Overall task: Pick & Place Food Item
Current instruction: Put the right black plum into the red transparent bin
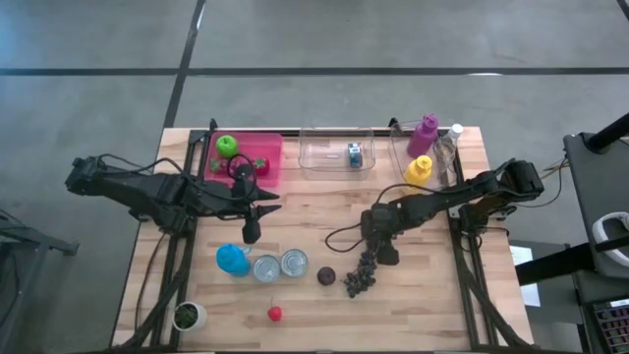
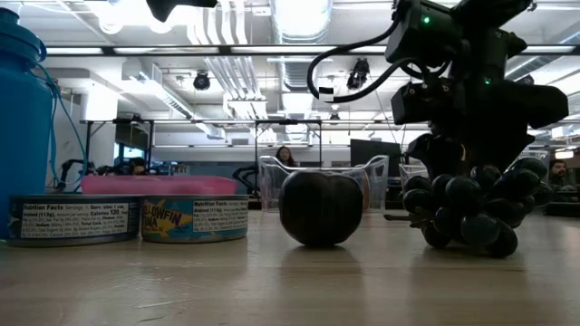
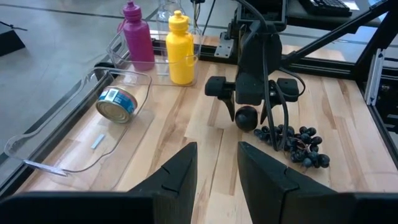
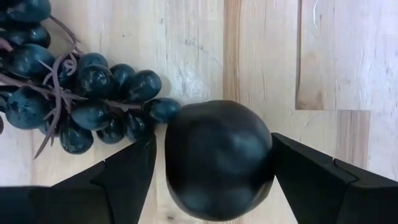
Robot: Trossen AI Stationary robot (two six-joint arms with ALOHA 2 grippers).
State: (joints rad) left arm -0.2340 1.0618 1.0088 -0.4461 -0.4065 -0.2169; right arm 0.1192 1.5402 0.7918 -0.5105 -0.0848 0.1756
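Observation:
My right gripper grabs the dark round fruit by its rounded sides next, to place it in the pink tray (image 1: 267, 146) with the other food.
A dark round fruit (image 4: 217, 163) lies on the table against the far right end of a dark grape bunch (image 4: 81, 87). My right gripper (image 4: 213, 149) points steeply down over it, open, one finger on each side; no touch shows. The left wrist view shows this fruit (image 3: 245, 117) under that gripper (image 3: 247, 111), with the grapes (image 3: 295, 143) beside it. Another dark round fruit (image 1: 325, 276) rests on the table left of the grapes (image 1: 360, 280). My left gripper (image 1: 251, 234) hovers above the table's left half, open with a narrow gap and nothing in it.
A pink tray (image 1: 263, 147) with a green apple stands at the far left. Beside it are a clear bin (image 1: 339, 152) holding a can and a bin of bottles (image 1: 428, 152). A blue bottle (image 1: 233, 260) and two cans (image 1: 280, 265) stand near the left gripper.

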